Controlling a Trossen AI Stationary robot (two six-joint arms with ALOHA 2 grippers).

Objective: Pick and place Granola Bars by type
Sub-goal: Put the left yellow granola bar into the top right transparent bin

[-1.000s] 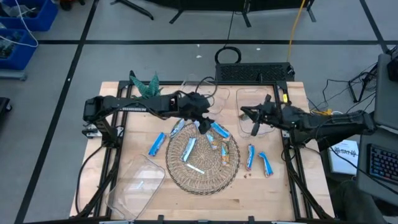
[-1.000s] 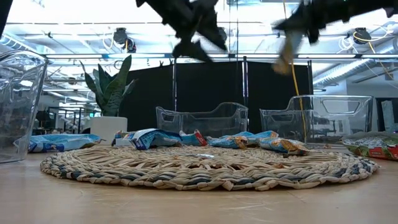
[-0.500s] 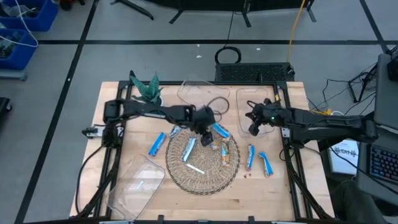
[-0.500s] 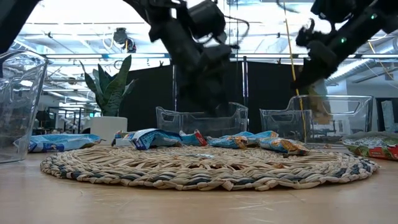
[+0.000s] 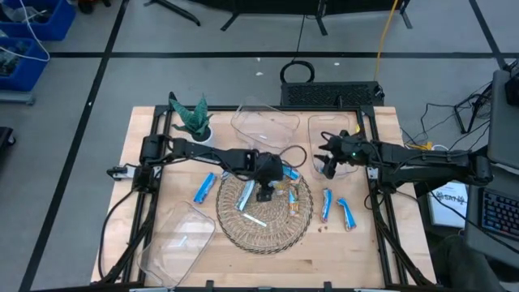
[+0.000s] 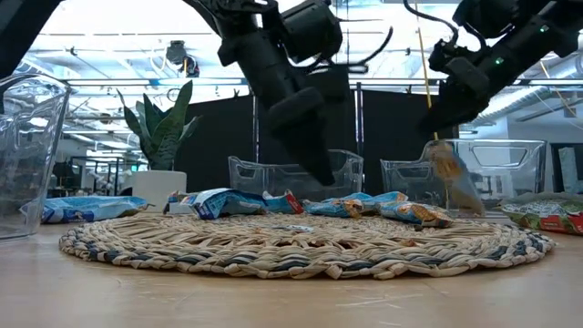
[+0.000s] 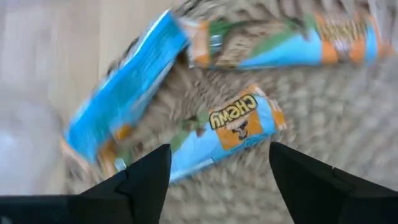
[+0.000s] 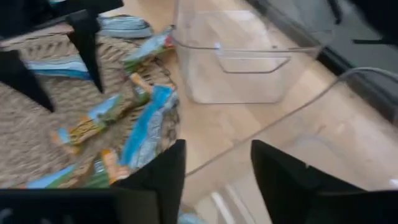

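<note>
The left gripper needs to go lower and turn before it closes on the blue bar point(image 7: 219, 134), because the bar lies at an angle on the mat, below the gripper's fingers.
Several granola bars lie on and around a round woven mat point(image 5: 235, 231): bright blue ones point(image 5: 246, 195) and brownish-green ones point(image 5: 293, 201). My left gripper point(image 5: 265, 193) is open, pointing down over the mat. In the left wrist view its fingers point(image 7: 146, 180) stand on either side of a blue bar point(image 7: 230, 127) that lies flat on the mat, without touching it. My right gripper point(image 5: 327, 168) is open over the clear bin at the far right point(image 5: 345, 134). It holds nothing in the right wrist view point(image 8: 214, 155). A brownish bar point(image 6: 446, 173) shows below it inside that bin.
Two blue bars point(image 5: 326, 203) point(image 5: 347, 213) lie on the table right of the mat and one point(image 5: 204, 188) lies left of it. A thin white stick point(image 5: 254, 220) lies on the mat. A clear bin point(image 5: 263, 122) stands far middle, another point(image 5: 162, 243) near left, a plant point(image 5: 190, 113) far left.
My left gripper has gone from the mat's far edge toward the table's near edge and down, and now stands low over the mat. My right gripper has come down over the right bin. The brownish bar that hung from it now shows lower, inside the bin.
</note>
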